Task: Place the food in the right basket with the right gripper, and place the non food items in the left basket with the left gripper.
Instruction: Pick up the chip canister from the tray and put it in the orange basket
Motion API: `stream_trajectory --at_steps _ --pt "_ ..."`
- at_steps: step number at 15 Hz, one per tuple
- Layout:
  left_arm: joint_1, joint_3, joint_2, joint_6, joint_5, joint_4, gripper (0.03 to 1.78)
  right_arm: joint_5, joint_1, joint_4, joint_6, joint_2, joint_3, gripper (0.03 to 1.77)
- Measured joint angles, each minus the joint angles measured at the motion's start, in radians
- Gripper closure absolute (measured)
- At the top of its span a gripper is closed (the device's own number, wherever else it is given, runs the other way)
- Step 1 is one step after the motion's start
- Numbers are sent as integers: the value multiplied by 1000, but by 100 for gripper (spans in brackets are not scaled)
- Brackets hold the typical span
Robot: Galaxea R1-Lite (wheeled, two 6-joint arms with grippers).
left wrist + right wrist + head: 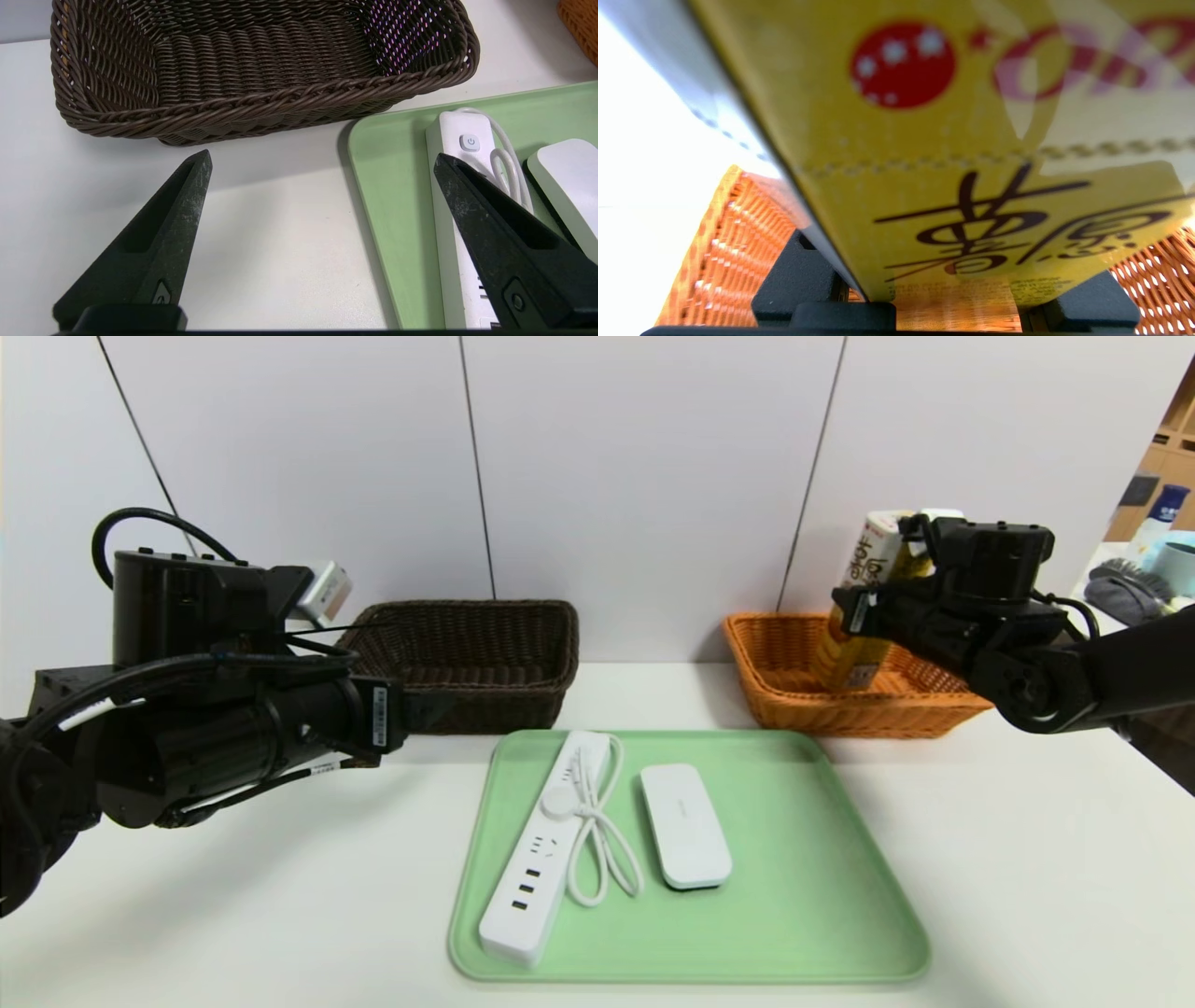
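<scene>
The carton's lower end is inside the orange basket, so the carton would rest there if my right gripper opened now.
The food, a yellow snack carton point(873, 555) point(952, 154) with dark characters, stands nearly upright with its lower end inside the orange right basket point(794, 691) point(738, 242). My right gripper point(873, 607) point(943, 298) is shut on its middle. Whether its base rests on the basket floor I cannot tell. The non food items lie on a green tray point(822, 859) point(392, 186): a white power strip point(537, 859) point(460, 126) with looped cord and a flat white device point(684, 826) point(567, 168). My left gripper point(420, 709) point(322, 158) hangs open and holds nothing, between the dark left basket point(467, 663) point(261, 98) and the tray.
Both baskets stand against the white wall at the back of the white table point(1027, 859). The tray fills the table's middle front. Beyond the table's right edge sit a pale blue cup point(1178, 565) and a grey item point(1125, 590).
</scene>
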Motion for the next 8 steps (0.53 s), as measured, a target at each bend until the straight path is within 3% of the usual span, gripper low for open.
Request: stream_trajectory --at_steps 6,8 --pt "0 0 20 0 0 -24 12 1 -9 -8 0 6 -3 89" --pt "0 0 23 0 0 -24 12 5 -8 -9 0 6 -6 72"
